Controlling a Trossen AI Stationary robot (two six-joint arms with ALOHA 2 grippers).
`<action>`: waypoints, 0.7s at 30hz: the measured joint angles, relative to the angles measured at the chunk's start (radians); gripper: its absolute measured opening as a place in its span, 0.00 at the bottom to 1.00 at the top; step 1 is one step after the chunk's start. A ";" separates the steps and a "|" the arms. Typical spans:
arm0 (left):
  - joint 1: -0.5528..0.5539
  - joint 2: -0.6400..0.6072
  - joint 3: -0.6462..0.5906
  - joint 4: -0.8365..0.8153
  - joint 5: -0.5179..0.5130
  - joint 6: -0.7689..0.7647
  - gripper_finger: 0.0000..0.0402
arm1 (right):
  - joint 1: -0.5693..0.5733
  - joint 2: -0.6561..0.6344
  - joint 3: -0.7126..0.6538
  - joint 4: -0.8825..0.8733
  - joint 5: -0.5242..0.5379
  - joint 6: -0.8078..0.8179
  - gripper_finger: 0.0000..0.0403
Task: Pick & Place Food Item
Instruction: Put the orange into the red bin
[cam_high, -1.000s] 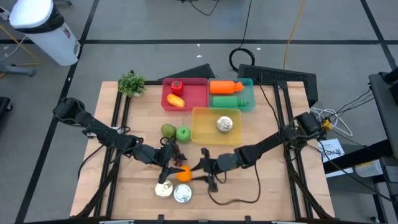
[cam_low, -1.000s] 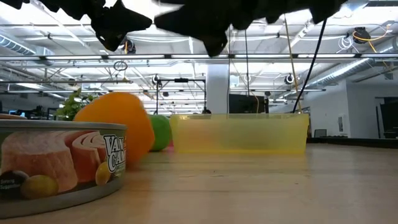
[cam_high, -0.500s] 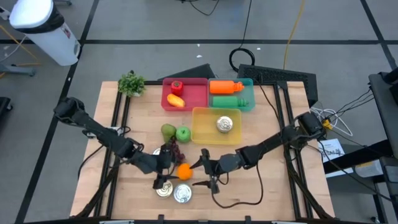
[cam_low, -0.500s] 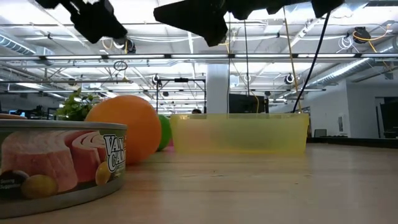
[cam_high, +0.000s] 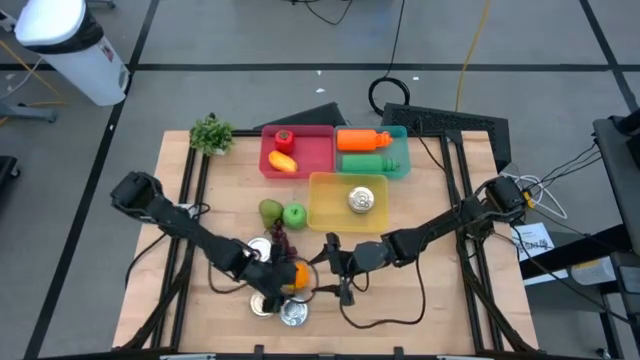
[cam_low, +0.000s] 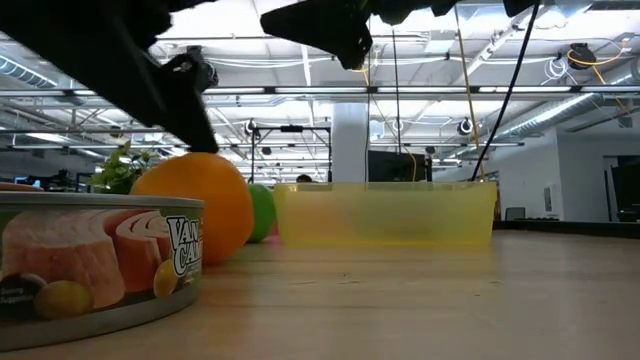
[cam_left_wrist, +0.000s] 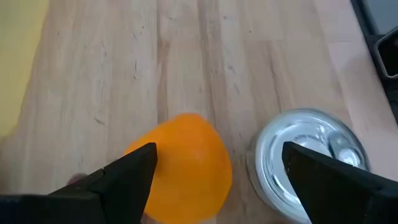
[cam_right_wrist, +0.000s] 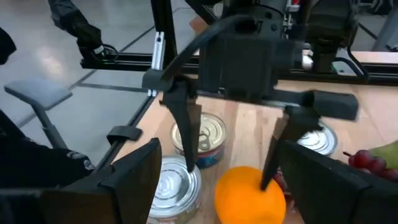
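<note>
The left gripper grips the orange (cam_high: 295, 277) by its round sides next, to put it in the red bin (cam_high: 297, 151).
The orange (cam_high: 295, 277) lies on the wooden table, near its near edge. My left gripper (cam_high: 281, 280) is open and stands over it, slanting down from the table's left, one finger above the orange and the other toward a can (cam_left_wrist: 219, 152). The right wrist view shows one of those fingers over the orange (cam_right_wrist: 249, 194) and the other by the cans. In the low view one left finger (cam_low: 175, 95) comes down to the top of the orange (cam_low: 195, 205). My right gripper (cam_high: 335, 270) is open, just right of the orange, and touches nothing. My left gripper stands open over the orange with a finger (cam_left_wrist: 127, 177) close above it, coming slanting down from the table's left. The orange rests on the table. I cannot tell whether the fingers touch it.
Two cans (cam_high: 263, 305) (cam_high: 293, 314) stand close by the orange on its near side, a third (cam_high: 259, 250) left of it. Grapes (cam_high: 283, 241), pear (cam_high: 270, 210) and apple (cam_high: 295, 214) lie farther off. Beyond them are the yellow bin (cam_high: 325, 205), red bin (cam_high: 315, 152) and teal bin (cam_high: 402, 150).
My left gripper has moved slightly toward the table's near edge, and has come down until one of its open fingers is just above the orange. The orange has stayed on the table.
</note>
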 joint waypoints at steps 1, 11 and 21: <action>0.003 0.021 0.023 -0.018 0.000 0.004 0.87 | 0.000 0.000 0.000 -0.006 -0.001 0.000 0.77; 0.039 0.158 0.121 -0.143 -0.013 0.090 0.86 | 0.000 0.002 0.000 -0.067 -0.001 0.033 0.77; 0.067 0.160 0.121 -0.295 -0.019 0.067 0.83 | 0.000 0.001 0.000 -0.075 -0.001 0.030 0.77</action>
